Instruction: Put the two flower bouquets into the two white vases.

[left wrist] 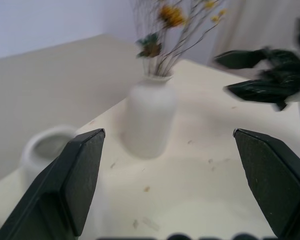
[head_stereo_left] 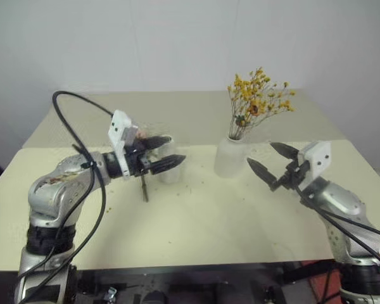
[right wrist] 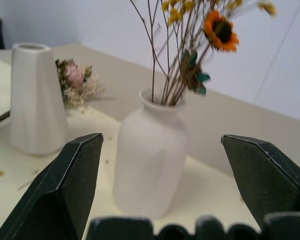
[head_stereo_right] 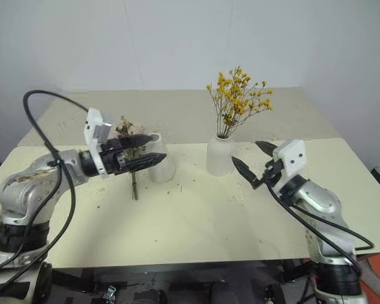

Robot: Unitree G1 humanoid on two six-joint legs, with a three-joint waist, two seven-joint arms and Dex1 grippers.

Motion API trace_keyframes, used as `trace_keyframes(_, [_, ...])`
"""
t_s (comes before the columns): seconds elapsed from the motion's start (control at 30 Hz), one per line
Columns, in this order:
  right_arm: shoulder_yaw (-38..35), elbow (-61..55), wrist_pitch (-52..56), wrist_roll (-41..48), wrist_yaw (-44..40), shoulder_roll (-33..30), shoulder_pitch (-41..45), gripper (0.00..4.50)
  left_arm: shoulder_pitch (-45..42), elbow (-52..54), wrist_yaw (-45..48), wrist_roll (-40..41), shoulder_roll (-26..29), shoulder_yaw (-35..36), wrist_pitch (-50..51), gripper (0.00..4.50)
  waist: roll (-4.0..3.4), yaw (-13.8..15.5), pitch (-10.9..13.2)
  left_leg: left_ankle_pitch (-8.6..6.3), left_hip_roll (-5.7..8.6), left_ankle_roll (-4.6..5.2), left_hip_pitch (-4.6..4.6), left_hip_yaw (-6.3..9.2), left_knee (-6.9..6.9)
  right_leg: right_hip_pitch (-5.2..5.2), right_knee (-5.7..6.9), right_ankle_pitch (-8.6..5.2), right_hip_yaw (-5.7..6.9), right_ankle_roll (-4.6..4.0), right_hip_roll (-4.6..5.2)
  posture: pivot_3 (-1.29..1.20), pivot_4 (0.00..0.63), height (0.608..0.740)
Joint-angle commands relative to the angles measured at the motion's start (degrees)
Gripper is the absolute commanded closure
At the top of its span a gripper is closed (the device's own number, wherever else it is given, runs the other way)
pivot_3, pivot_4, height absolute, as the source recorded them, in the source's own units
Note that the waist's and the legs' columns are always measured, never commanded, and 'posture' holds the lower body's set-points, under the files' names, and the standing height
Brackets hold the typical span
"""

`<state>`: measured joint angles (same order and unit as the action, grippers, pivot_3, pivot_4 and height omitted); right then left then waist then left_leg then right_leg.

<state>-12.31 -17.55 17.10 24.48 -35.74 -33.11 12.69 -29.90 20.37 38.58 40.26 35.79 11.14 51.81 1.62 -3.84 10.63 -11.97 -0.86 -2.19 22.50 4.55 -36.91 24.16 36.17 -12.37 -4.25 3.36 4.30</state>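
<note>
The pink blooms spread out at the far end of the rose bouquet. My left gripper will grab the rose bouquet by its stems next.
The rounded white vase point(head_stereo_left: 230, 158) stands mid-table holding the yellow-orange bouquet point(head_stereo_left: 259, 98) upright. Left of it stands the slim cone vase point(head_stereo_right: 161, 170), partly hidden by my left gripper point(head_stereo_left: 177, 149), which hovers open in front of it with nothing between its fingers. The pink rose bouquet point(head_stereo_right: 123, 126) lies flat on the table beside the cone vase, its stem point(head_stereo_right: 134, 187) pointing toward the near edge; its blooms point(right wrist: 75, 80) show behind the cone vase point(right wrist: 35, 100). My right gripper point(head_stereo_left: 272, 161) is open and empty, just right of the rounded vase point(right wrist: 150, 160) and apart from it.
The cream table point(head_stereo_left: 196, 221) carries small scattered flower crumbs around the vases. A second table surface point(head_stereo_left: 177, 111) runs behind, up to a plain wall. A black cable point(head_stereo_left: 82, 126) loops over my left arm.
</note>
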Motion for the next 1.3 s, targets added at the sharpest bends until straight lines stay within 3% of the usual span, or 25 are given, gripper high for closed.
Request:
trace_keyframes(0.03, [-1.9, -7.3, 3.6, 5.2, -4.5, -4.0, -2.5, 0.03, 4.7, 11.4, -9.9, -0.6, 1.4, 4.4, 5.4, 0.00, 0.03, 0.1, 0.0, 0.00, 0.00, 0.00, 0.00, 0.00, 0.00, -0.02, -0.01, 0.00, -0.01, 0.00, 0.01, 0.00, 0.150, 0.740])
trace_keyframes(0.13, [-0.4, -11.0, 7.3, 8.7, -7.1, -6.6, -2.5, 0.03, 5.1, 13.5, -16.4, 1.7, 2.6, 7.9, 16.0, 0.00, 0.10, 0.2, 0.1, 0.00, 0.00, 0.00, -0.03, 0.00, -0.04, -0.04, 0.03, 0.01, 0.00, 0.03, 0.00, 0.00, 0.150, 0.740])
trace_keyframes(0.27, [3.1, -13.4, 11.3, 12.1, -9.7, -8.6, 2.8, 0.03, -3.3, 7.7, -24.9, -2.3, 2.4, 8.9, 35.4, 0.00, 0.16, 0.2, 0.1, 0.05, 0.00, 0.07, -0.29, 0.02, -0.06, -0.26, 0.06, 0.03, 0.04, 0.05, -0.06, 0.00, 0.150, 0.740])
trace_keyframes(0.37, [6.1, -12.1, 15.2, 13.7, -10.2, -8.6, 9.0, 0.03, -6.4, 3.0, -30.3, -4.0, 1.9, 6.9, 40.5, 0.00, 0.18, -0.1, 0.1, 0.06, 0.01, 0.07, -0.28, 0.03, -0.07, -0.28, 0.01, 0.05, 0.04, 0.08, -0.06, 0.00, 0.150, 0.740])
trace_keyframes(0.57, [10.9, -8.6, 18.4, 13.0, -12.0, -8.3, 17.9, 0.03, -11.5, -3.8, -39.2, -4.6, -5.7, 4.1, 40.7, 0.00, 0.22, 1.0, 0.1, 0.05, 0.03, 0.06, 0.11, 0.08, 0.04, 0.04, -0.08, 0.17, 0.11, -0.22, 0.01, 0.00, 0.150, 0.740])
trace_keyframes(0.77, [11.8, -7.9, 19.3, 12.8, -12.3, -8.2, 19.6, 0.03, -18.1, -12.0, -46.5, -10.6, -11.5, 4.1, 40.7, 0.00, 0.25, 2.0, 0.1, 0.06, 0.10, 0.05, 0.21, 0.10, -0.01, 0.05, -0.17, 0.25, 0.16, -0.28, 0.07, 0.00, 0.150, 0.740])
trace_keyframes(0.93, [11.4, -8.7, 20.0, 12.5, -11.0, -7.9, 18.7, 0.03, -23.6, -18.9, -48.3, -16.4, -15.1, 5.2, 39.9, 0.00, 0.25, 1.9, 0.1, 0.09, 0.09, -0.01, 0.21, 0.12, -0.01, 0.08, -0.13, 0.25, 0.18, -0.26, 0.04, 0.00, 0.150, 0.740])
trace_keyframes(1.3, [9.6, -11.0, 21.8, 14.2, -10.4, -8.4, 19.5, 0.03, -29.1, -36.8, -45.8, -24.2, -18.4, 2.0, 25.4, 0.00, 0.26, 1.5, 0.1, 0.24, 0.10, -0.26, 0.22, 0.12, 0.00, 0.07, -0.14, 0.19, 0.17, 0.04, 0.05, 0.00, 0.150, 0.740])
